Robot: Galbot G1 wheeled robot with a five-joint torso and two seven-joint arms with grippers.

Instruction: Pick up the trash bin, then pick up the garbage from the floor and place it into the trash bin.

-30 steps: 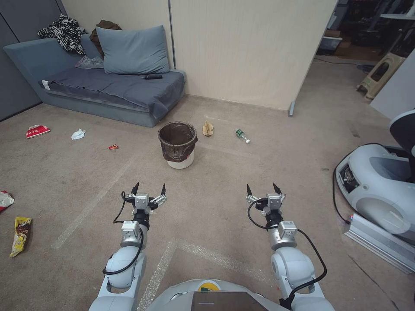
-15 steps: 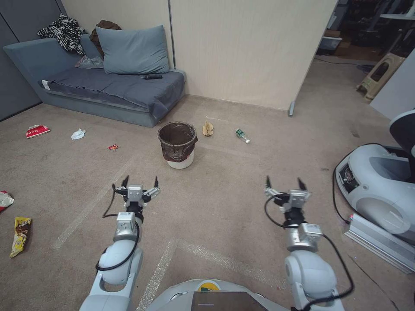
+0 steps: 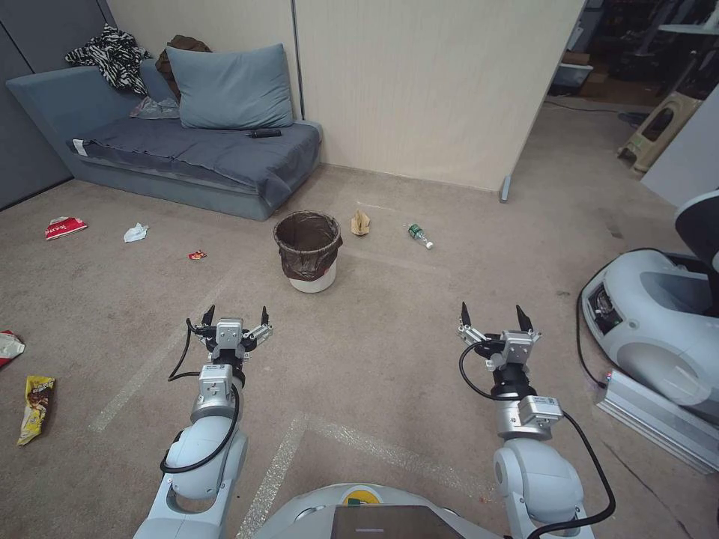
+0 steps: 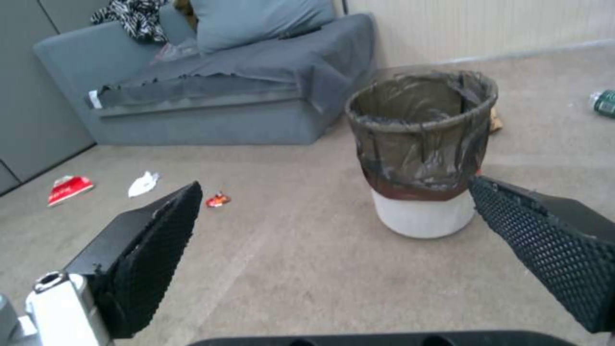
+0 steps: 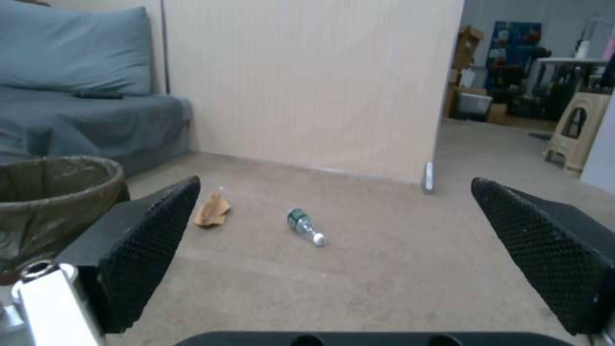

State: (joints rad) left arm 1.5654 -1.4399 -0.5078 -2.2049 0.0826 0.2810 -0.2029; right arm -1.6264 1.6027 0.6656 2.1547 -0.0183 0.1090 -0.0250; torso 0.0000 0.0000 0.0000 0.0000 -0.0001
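Next, my left gripper pinches the bin by its thin bag-covered rim (image 3: 282, 246), since the bin's round body (image 3: 310, 266) is wider than my open fingers.
The trash bin (image 3: 308, 251) (image 4: 423, 149) (image 5: 51, 202), a white bucket with a dark brown bag over its rim, stands upright on the carpet in front of the sofa. Garbage lies scattered: a brown paper bag (image 3: 360, 222) (image 5: 212, 211), a green-labelled bottle (image 3: 420, 236) (image 5: 305, 226), a small red wrapper (image 3: 197, 255) (image 4: 218, 200), a white tissue (image 3: 135, 233) (image 4: 143, 183), a red packet (image 3: 64, 227) (image 4: 69, 189) and a yellow wrapper (image 3: 35, 408). My left gripper (image 3: 235, 314) hangs open, short of the bin and to its left. My right gripper (image 3: 493, 317) is open, short of the bottle.
A grey sofa (image 3: 187, 146) with a cushion stands at the back left. A beige partition wall (image 3: 434, 82) rises behind the bin. A white machine with a cable (image 3: 651, 322) sits at the right. Another red-white wrapper (image 3: 7, 346) lies at the left edge.
Both arms have spread apart: the left gripper went left and a little forward, the right gripper went right. Bin and litter have not moved.
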